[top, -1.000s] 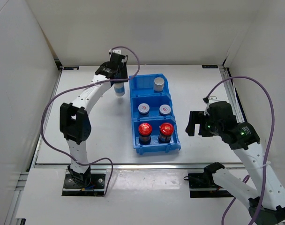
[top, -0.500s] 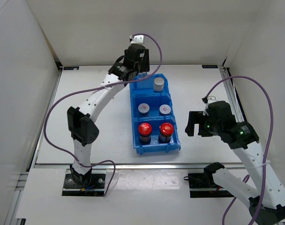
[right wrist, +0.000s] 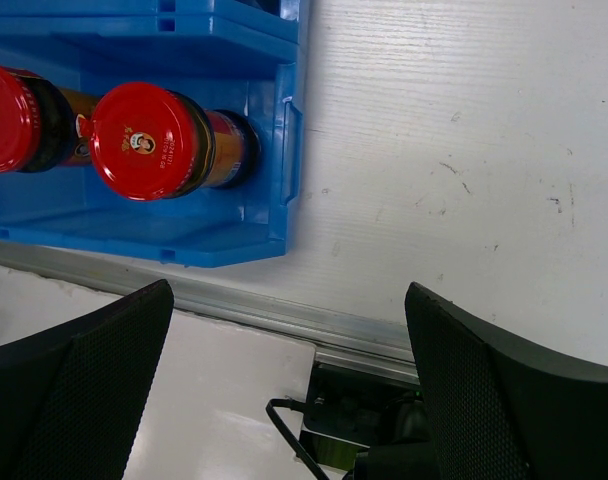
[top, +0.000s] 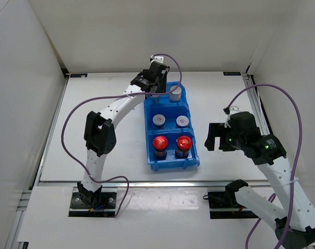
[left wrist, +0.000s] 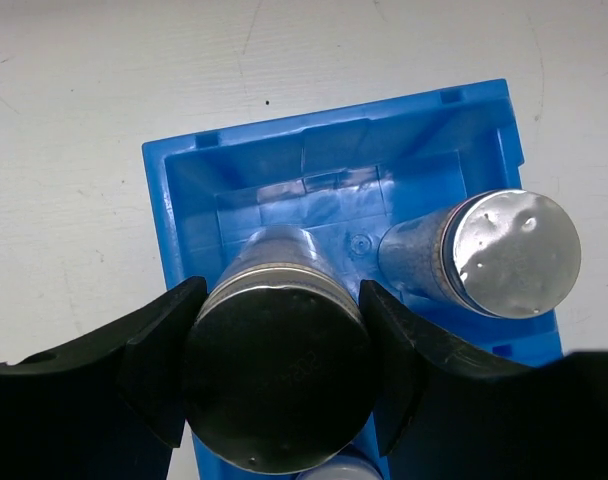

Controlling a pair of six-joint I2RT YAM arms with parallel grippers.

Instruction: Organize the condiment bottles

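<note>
The tall bottle's bottom is inside the sides of the bin's back section, beside the second grey-capped bottle [top: 175, 93]. The tall bottle would land there, so my left gripper needs to open.
My left gripper [top: 156, 84] [left wrist: 279, 330] is shut on a tall bottle by its grey cap [left wrist: 279, 390], over the left half of the back compartment of the blue bin [top: 195, 151] [left wrist: 184, 200]. In the top view the gripper hides this bottle. A second grey-capped bottle [top: 175, 93] [left wrist: 514, 255] stands in the right half of that compartment. Two white-lidded bottles [top: 158, 120] [top: 183, 121] fill the middle compartment. Two red-capped bottles [top: 160, 142] [top: 184, 141] [right wrist: 144, 140] fill the front one. My right gripper [top: 210, 137] [right wrist: 284, 300] is open and empty, to the right of the bin's front.
The bin's front right corner [right wrist: 284, 150] lies close to the metal rail [right wrist: 364, 335] along the table's near edge. White walls enclose the table at the back and on both sides. The right arm's purple cable [top: 282, 93] loops above it.
My left arm has carried the grey-capped bottle from the table left of the bin rightward to over the bin's back compartment. The right arm has not moved.
</note>
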